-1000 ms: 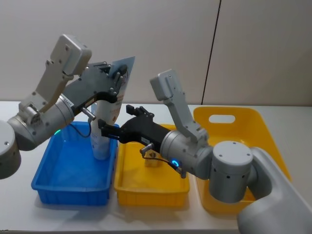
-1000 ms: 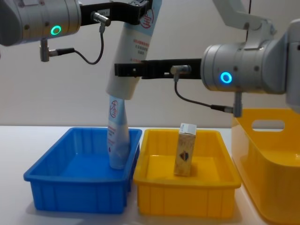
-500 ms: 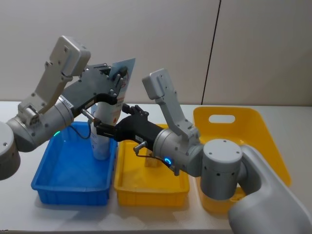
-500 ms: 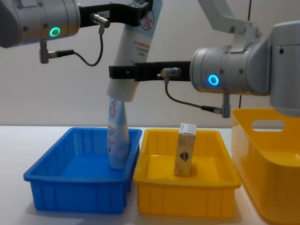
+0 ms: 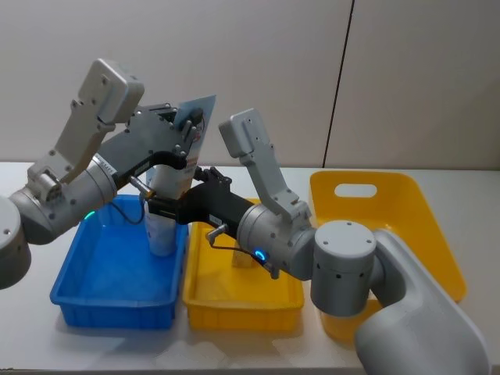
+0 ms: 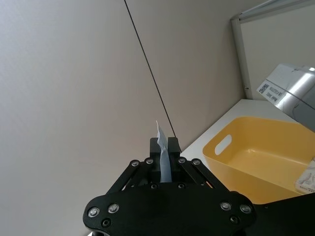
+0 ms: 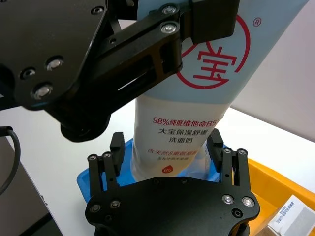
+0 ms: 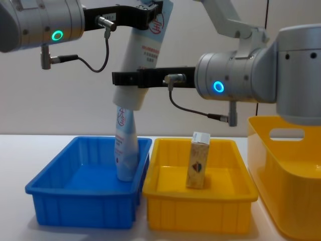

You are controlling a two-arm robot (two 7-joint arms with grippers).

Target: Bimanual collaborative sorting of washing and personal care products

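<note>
I should next grab the tube with my right gripper by its end with the cap, to sort it into the large yellow bin.
A pale-blue-and-white tube (image 8: 143,57) with a red round logo hangs cap down over the blue bin (image 8: 80,206). My left gripper (image 8: 153,12) is shut on its flat crimped top end (image 6: 160,132). My right gripper (image 8: 125,79) reaches in from the right, level with the tube's lower part. It is open, with a finger (image 7: 117,143) on either side of the tube (image 7: 182,132). A second tube (image 8: 125,148) stands in the blue bin, leaning against its right wall. A tall beige carton (image 8: 198,160) stands upright in the small yellow bin (image 8: 195,206).
A large yellow bin with a handle slot (image 5: 375,187) sits at the far right, beside the small yellow bin (image 5: 242,308). The blue bin (image 5: 109,305) is at the left. All stand on a white table against a plain wall.
My right gripper has slid leftward until its open fingers straddle the hanging tube. The left gripper and the tube have stayed in place.
</note>
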